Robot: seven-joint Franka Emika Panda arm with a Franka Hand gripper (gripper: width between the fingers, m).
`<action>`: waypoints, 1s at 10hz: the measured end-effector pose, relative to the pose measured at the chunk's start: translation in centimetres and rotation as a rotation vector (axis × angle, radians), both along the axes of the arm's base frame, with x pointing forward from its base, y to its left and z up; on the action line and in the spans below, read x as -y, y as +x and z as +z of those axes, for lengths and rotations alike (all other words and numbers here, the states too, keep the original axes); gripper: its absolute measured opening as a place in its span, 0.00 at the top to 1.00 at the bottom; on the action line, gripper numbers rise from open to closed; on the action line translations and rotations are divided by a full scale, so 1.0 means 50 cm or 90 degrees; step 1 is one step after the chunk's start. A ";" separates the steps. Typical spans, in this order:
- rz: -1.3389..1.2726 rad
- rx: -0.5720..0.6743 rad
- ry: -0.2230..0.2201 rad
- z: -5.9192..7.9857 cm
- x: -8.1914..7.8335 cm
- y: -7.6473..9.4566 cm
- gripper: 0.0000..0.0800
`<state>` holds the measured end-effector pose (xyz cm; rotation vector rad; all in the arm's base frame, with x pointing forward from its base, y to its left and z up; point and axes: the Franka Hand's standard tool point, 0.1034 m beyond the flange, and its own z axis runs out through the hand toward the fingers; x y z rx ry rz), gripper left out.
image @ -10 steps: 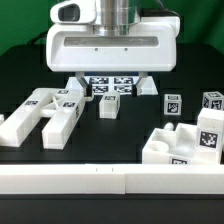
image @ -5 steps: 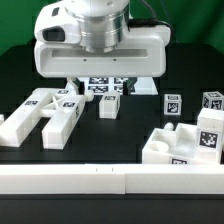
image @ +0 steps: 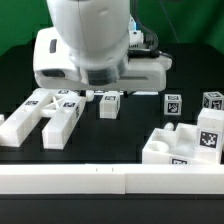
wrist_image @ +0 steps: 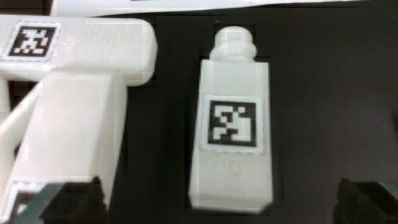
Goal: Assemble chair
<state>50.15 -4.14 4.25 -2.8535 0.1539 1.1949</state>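
Note:
My fingers are high above the short bar in the wrist view, so my gripper should lower before closing.
The chair lies in loose matte white pieces with black-and-white tags. In the wrist view a short bar (wrist_image: 231,120) with a peg at one end lies on the black table, lined up between my fingertips. My gripper (wrist_image: 217,205) is open above it, and its dark fingertips (wrist_image: 68,202) stand clear of the bar on both sides. A wider tagged piece (wrist_image: 80,100) lies beside the bar. In the exterior view my gripper (image: 98,88) hangs over that bar (image: 110,105). Long bars (image: 45,115) lie at the exterior view's left, and the slotted seat block (image: 185,145) at its right.
Two small tagged cubes (image: 172,101) (image: 212,101) stand behind the seat block. A long white rail (image: 110,180) runs along the front of the table. The gripper's body covers the back of the table.
The wrist has turned and the gripper has come down and forward over the short bar. It now hides the tagged board behind it. The pieces have not moved.

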 end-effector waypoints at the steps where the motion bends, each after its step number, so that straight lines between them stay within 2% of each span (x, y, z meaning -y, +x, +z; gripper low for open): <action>1: 0.002 -0.061 0.006 -0.007 -0.004 -0.011 0.19; 2: 0.002 -0.106 0.009 -0.014 -0.004 -0.013 0.19; 3: 0.006 -0.095 0.007 -0.023 -0.006 -0.004 0.19; 7: 0.012 -0.088 0.006 -0.063 -0.012 -0.018 0.19; 10: 0.012 -0.083 0.005 -0.072 -0.009 -0.021 0.20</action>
